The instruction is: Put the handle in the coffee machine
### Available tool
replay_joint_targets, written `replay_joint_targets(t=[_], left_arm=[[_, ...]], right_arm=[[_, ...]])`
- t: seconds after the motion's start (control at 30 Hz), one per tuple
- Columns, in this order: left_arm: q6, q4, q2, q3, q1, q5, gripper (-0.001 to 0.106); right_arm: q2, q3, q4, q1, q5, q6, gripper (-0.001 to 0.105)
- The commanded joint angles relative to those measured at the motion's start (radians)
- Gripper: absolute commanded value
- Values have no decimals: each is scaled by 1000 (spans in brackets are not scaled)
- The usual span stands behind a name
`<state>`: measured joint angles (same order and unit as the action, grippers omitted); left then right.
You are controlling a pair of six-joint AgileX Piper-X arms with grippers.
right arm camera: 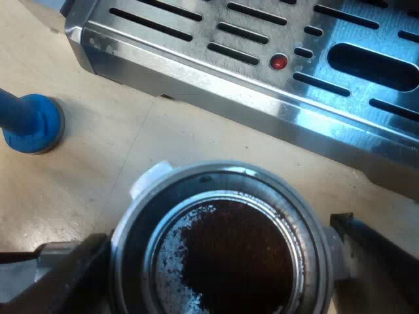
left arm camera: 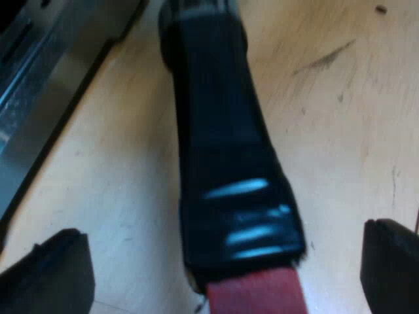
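Observation:
I should next grab the metal holder by its dark handle [left arm camera: 239, 216] with my left gripper to keep it level, because loose grounds sit in the open basket.
The holder's dark handle [left arm camera: 226, 150] runs away from the camera over the wooden table, its red end [left arm camera: 258, 294] nearest. My left gripper [left arm camera: 219, 271] is open, with one finger on each side of the handle and wide gaps between. The metal holder's basket [right arm camera: 222, 255] holds dark coffee grounds and sits just before the espresso machine's slotted drip tray [right arm camera: 216, 78]. My right gripper [right arm camera: 219, 261] is shut on the holder, its fingers [right arm camera: 65, 278] pressed against the rim on both sides.
A blue tamper [right arm camera: 29, 121] stands on the wooden table [right arm camera: 98, 163] near the drip tray's corner. A red button [right arm camera: 279, 62] sits among the tray's slots. The machine's metal base [left arm camera: 39, 85] runs alongside the handle.

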<state>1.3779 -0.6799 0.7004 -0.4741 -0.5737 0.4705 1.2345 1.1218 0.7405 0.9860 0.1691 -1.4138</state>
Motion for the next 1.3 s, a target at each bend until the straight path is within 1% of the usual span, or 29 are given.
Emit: replay_joint_targets(t=[0.03,0.2,0.37,0.63,0.8,0.9,1.03,1.1,1.23,1.3], left_arm=[[8,7,11,0,-5,12,78],[1,5,14,0,-5,12,77],[1,-12,14,0,-5,-24,73],[1,-18,14,0,-5,-36,68],[1,-18,14,0,-5,-40,61],[1,-18,14,0,-5,-40,59],[1,-18,14,0,-5,-40,48],[1,-18,14,0,-5,-40,41],[1,-18,14,0,-5,-40,33],[1,-18,14,0,-5,-40,25]], right_arm=[[-19,4,-18,-2,-2,-6,0],[-19,4,-18,-2,-2,-12,0],[-19,4,-18,-2,-2,-12,0],[-19,4,-18,-2,-2,-12,0],[-19,4,-18,-2,-2,-12,0],[-19,4,-18,-2,-2,-12,0],[-19,4,-18,-2,-2,-12,0],[-19,4,-18,-2,-2,-12,0],[-19,4,-18,-2,-2,-12,0],[-19,4,-18,-2,-2,-12,0]])
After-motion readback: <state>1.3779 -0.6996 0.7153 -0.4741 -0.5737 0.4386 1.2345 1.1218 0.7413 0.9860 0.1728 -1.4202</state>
